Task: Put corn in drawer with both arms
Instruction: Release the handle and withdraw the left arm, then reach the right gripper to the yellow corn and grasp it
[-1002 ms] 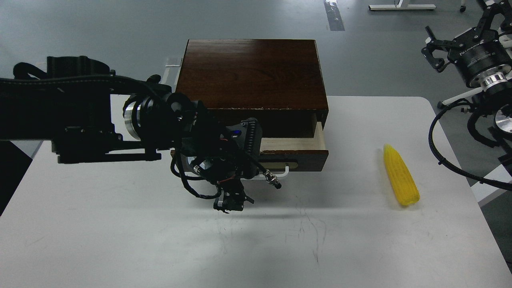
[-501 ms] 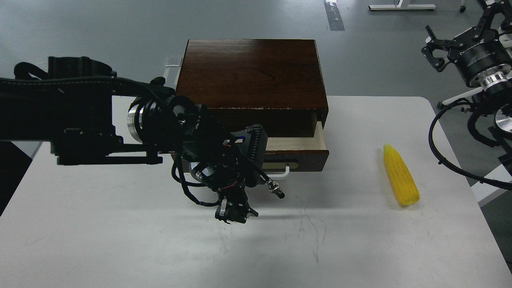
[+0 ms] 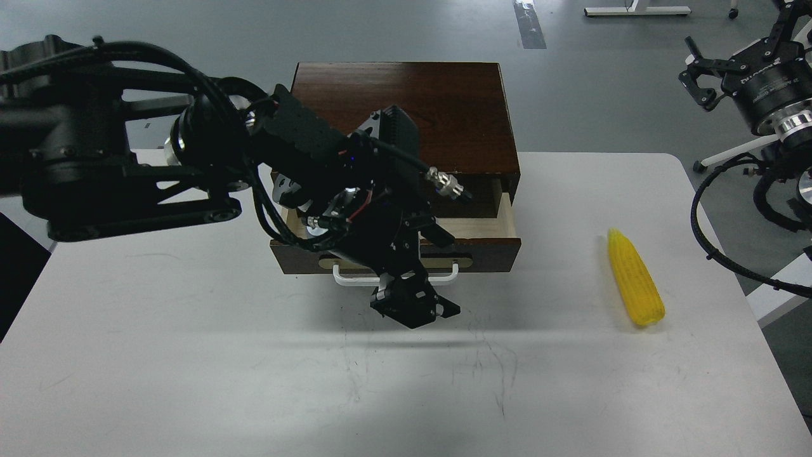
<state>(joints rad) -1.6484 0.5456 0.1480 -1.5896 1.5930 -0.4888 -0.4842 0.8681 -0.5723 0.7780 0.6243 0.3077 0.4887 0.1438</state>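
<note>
I need to grab the corn by its thick middle (image 3: 636, 278) with my right gripper next, so that I can put the yellow corn in the drawer (image 3: 491, 252).
The corn (image 3: 635, 279) lies on the white table (image 3: 190, 381) at the right, pointed end away from me, untouched. The dark brown box (image 3: 457, 108) stands at the table's back middle. Its drawer (image 3: 491, 252) is pulled partly out, with pale wood showing inside at the right. The white bar handle (image 3: 342, 280) is partly hidden by my left arm. My left gripper (image 3: 413, 308) hangs in front of and above the handle, dark and end-on, holding nothing. My right gripper (image 3: 696, 73) is raised off the table at the far right, fingers spread, empty.
Black cables and a silver plug (image 3: 449, 186) on the left arm hang over the drawer's opening. The right arm's cable loop (image 3: 704, 244) hangs past the table's right edge. Grey floor lies behind the table.
My left arm has lifted and its wrist has turned over, uncovering the handle's left part; the gripper moved right, in front of the handle. The right arm shifted slightly right. Drawer and corn unmoved.
</note>
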